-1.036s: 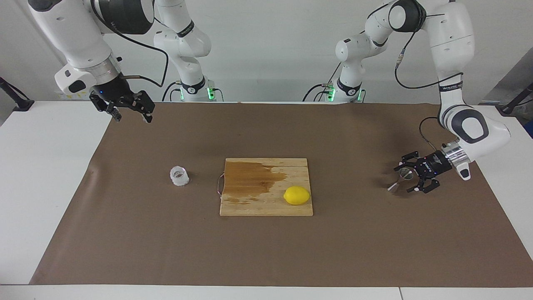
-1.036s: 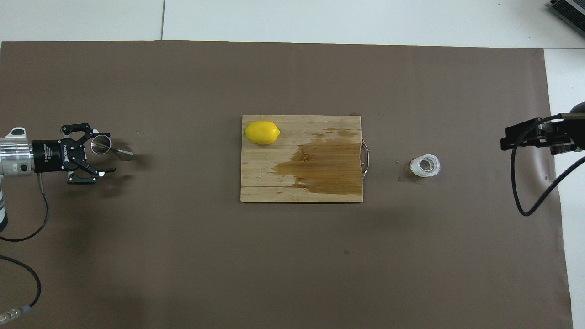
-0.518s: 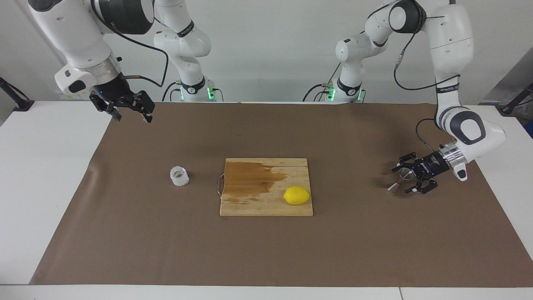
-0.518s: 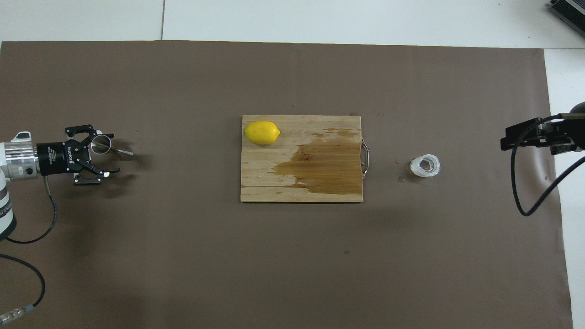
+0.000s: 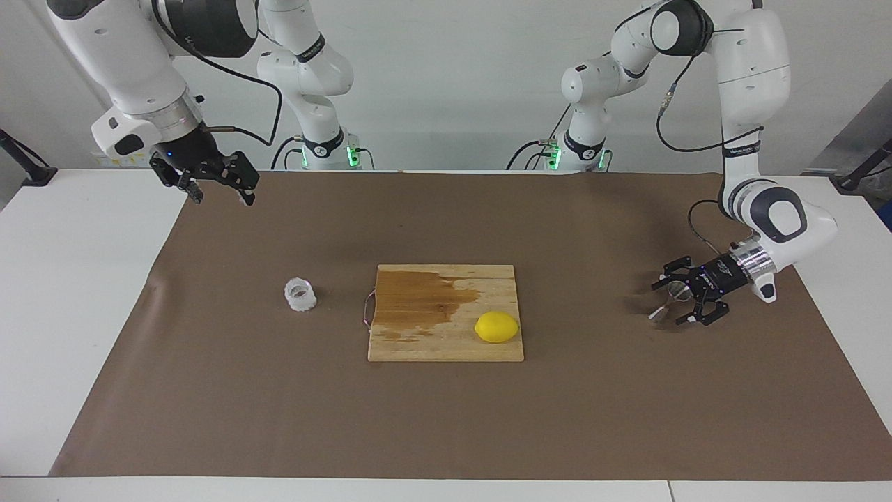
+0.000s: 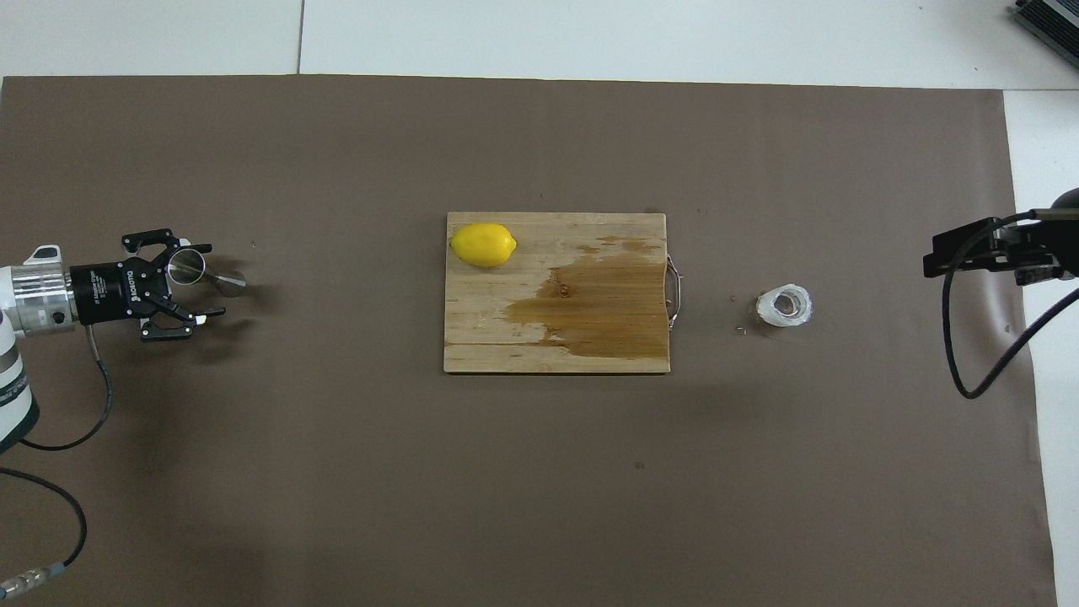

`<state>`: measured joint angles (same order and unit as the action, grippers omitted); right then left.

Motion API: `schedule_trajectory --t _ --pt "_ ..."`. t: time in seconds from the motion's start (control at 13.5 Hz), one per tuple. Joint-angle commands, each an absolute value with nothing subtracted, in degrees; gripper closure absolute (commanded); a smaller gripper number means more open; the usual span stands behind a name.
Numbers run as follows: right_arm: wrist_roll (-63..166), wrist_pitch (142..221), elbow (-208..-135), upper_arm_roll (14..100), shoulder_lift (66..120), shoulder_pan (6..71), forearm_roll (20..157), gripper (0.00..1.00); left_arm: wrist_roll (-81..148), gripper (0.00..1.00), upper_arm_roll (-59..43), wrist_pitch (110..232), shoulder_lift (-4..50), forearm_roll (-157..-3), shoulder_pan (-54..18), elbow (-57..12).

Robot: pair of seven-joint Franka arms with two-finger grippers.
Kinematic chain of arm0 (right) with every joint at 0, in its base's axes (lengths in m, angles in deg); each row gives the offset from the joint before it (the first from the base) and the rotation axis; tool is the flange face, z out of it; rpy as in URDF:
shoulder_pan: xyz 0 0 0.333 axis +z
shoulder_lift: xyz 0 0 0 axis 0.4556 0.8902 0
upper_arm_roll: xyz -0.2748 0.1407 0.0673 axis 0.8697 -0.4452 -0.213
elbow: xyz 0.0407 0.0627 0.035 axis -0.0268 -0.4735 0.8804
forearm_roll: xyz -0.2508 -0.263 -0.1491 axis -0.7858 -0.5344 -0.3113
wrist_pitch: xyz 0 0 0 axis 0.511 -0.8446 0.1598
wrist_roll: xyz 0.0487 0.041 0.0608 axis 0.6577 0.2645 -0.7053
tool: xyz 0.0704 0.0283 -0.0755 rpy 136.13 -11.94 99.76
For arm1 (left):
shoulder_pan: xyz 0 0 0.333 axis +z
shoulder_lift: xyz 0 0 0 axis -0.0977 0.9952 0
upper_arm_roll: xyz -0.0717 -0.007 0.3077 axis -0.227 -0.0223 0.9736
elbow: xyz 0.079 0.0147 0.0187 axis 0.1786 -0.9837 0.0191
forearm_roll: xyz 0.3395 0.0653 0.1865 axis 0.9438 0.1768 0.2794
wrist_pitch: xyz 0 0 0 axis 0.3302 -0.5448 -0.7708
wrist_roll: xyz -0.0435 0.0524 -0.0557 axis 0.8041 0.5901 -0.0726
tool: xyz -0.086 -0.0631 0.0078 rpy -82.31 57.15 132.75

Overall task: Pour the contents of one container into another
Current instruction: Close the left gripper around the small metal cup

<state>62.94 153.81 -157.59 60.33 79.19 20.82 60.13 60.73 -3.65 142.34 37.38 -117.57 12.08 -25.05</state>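
Note:
The left gripper needs to close on the steel jigger (image 6: 205, 273) now: its fingers reach forward around the jigger, below the jigger's upper rim, so they would hold the jigger if they closed now.
The steel hourglass jigger (image 5: 667, 298) (image 6: 205, 273) stands on the brown mat near the left arm's end of the table. My left gripper (image 5: 667, 305) (image 6: 212, 281) is low over the mat and open, with one finger on each side of the jigger. I cannot tell whether a finger touches it. The clear crinkled cup (image 5: 300, 294) (image 6: 784, 305) stands upright on the mat beside the cutting board, toward the right arm's end. My right gripper (image 5: 223, 200) is open and empty, held up over the mat's edge at the right arm's end, and waits.
A wooden cutting board (image 5: 446, 345) (image 6: 489, 333) with a wet stain lies mid-table. A yellow lemon (image 5: 497, 327) (image 6: 483, 244) sits on it. The brown mat (image 5: 446, 418) (image 6: 539, 472) covers most of the white table.
My left gripper has slid a little toward the middle of the table, farther around the jigger. The jigger, the cup and the right arm have not moved.

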Motion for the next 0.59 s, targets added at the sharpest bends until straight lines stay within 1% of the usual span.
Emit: schedule_trajectory --t 0.0,0.07,0.15,0.22,0.44,0.52 --pt "63.78 152.93 -157.71 59.81 78.67 20.16 60.75 0.0 59.31 0.0 -3.85 142.41 36.3 -120.1 12.68 -27.17" --pt "63.78 152.93 -157.71 59.81 78.67 20.16 60.75 0.0 59.31 0.12 -3.76 142.24 36.21 -120.8 12.76 -27.17" --pt "63.78 152.93 -157.71 59.81 78.67 20.16 60.75 0.0 59.31 0.35 -3.76 142.15 36.21 -120.89 12.76 -27.08" --pt "63.78 152.93 -157.71 59.81 78.67 20.16 60.75 0.0 59.13 0.53 -3.76 142.15 36.21 -120.98 12.76 -27.17" --pt "63.69 152.93 -157.71 59.81 78.67 20.16 60.75 0.0 59.04 0.92 -3.76 142.24 36.21 -120.98 12.76 -27.17" --pt "63.78 152.93 -157.71 59.81 78.67 20.16 60.75 0.0 59.04 1.0 -3.76 142.24 36.12 -120.98 12.85 -27.17"
